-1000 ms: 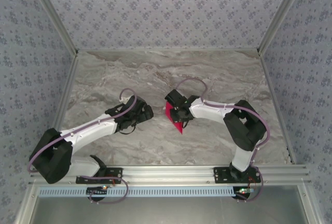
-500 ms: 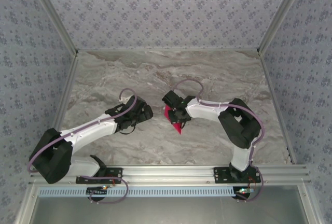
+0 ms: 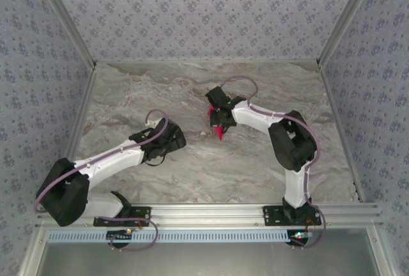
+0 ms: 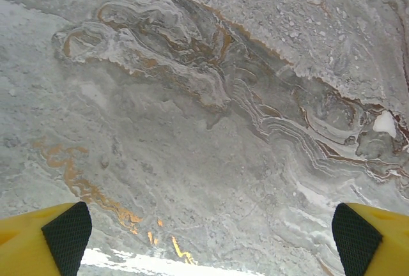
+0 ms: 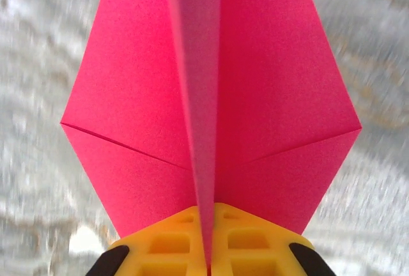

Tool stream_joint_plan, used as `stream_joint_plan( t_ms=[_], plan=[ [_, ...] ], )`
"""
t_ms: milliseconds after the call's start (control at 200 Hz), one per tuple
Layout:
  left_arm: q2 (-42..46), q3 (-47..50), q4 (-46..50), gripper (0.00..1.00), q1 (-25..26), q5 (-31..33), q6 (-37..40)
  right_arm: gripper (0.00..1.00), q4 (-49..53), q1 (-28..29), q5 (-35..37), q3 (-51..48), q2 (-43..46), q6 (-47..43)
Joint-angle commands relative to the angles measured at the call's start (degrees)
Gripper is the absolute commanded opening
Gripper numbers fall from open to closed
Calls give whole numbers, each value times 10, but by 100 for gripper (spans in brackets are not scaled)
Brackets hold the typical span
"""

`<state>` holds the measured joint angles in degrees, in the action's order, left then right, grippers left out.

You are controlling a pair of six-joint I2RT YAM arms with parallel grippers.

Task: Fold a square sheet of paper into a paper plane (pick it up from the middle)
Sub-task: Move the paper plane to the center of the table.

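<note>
My right gripper is closed on the paper plane and should stay closed until I have moved it about 5 cm outward and lowered it about 3 cm. The plane's wing edges look sharp against the blurred marble table beneath.
The magenta-pink paper plane (image 5: 211,97) is folded along its centre crease, its two wings spreading to either side. My right gripper (image 5: 208,250) is shut on that centre fold, the yellow fingers (image 5: 255,241) pressed together with the paper between them. From above, the right gripper (image 3: 220,120) holds the pink plane (image 3: 219,133) over the middle of the marble table, its tip pointing down toward me. My left gripper (image 3: 174,137) is open left of it over bare marble, and its yellow fingertips (image 4: 45,244) stand far apart with nothing between them.
The marble tabletop (image 3: 192,91) is bounded by patterned walls at the back and sides and an aluminium rail (image 3: 211,212) at the near edge. Both arms reach in from that rail.
The right gripper has carried the pink plane up and away from the rail, toward the table's far middle, and tightened on its fold. The left arm has barely moved.
</note>
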<state>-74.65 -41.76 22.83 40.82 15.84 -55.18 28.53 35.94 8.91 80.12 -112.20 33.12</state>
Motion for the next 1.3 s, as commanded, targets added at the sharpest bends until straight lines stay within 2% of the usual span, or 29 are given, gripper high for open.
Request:
stream_joint_plan(
  t_ms=[0, 215, 640, 754, 894, 1129, 1294],
  plan=[
    [18, -14, 26, 99, -4, 15, -4, 7, 16, -23, 14, 42, -40, -23],
    [23, -7, 29, 99, -5, 15, -7, 10, 37, -45, 12, 90, -88, -40],
    [23, -15, 44, 99, -6, 30, -7, 13, 43, -51, 8, 83, -129, -17],
    [23, -28, 60, 99, -10, 40, -1, 17, 56, -51, 5, 98, -120, -16],
    [26, -57, 88, 99, -24, 62, 15, 33, 84, -52, -3, 125, -62, -20],
    [40, -128, 140, 99, -81, 125, 73, 57, 99, -73, -46, 136, 60, -42],
    [62, -145, 131, 99, -133, 166, 148, 80, 64, -102, 12, 75, 161, -87]
  ],
)
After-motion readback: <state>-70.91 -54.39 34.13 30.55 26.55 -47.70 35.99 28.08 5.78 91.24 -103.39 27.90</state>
